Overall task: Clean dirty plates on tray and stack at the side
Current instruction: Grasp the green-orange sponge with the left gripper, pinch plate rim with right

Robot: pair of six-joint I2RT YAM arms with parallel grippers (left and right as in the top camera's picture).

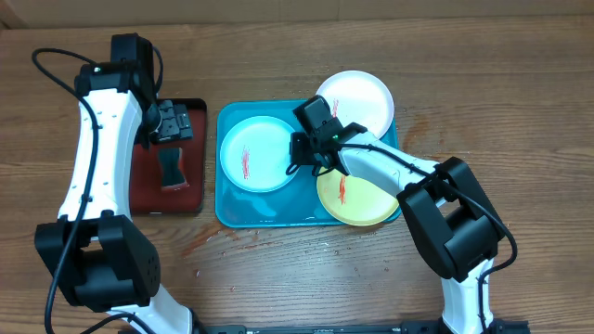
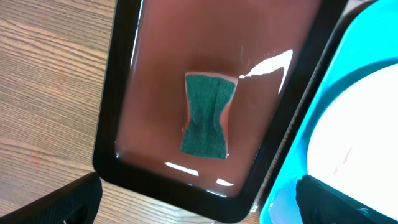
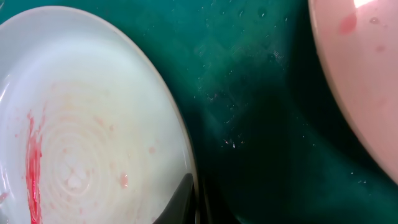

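Observation:
The left gripper grabs the green sponge across its narrow middle (image 1: 172, 168) (image 2: 208, 116) next. That leaves the sponge's pink bottom free to wipe the dirty plates.
The turquoise tray (image 1: 232, 211) holds three plates. The light blue plate (image 1: 257, 153) lies on the left with a red smear, the white plate (image 1: 355, 97) is at the back right, and the yellow-green plate (image 1: 362, 199) with a red smear is at the front right. My right gripper (image 1: 299, 156) is at the light blue plate's right rim. In the right wrist view its fingers (image 3: 194, 202) pinch the rim of that plate (image 3: 81, 124). My left gripper (image 1: 172, 125) hangs open and empty over the dark red tray. In the left wrist view its fingertips (image 2: 199, 211) are spread wide.
The black-rimmed dark red tray (image 1: 139, 190) stands left of the turquoise one and holds a green sponge (image 1: 172, 170), also seen in the left wrist view (image 2: 208, 121). Another plate's edge (image 3: 360, 74) shows at the right of the right wrist view. Wooden table surrounds both trays.

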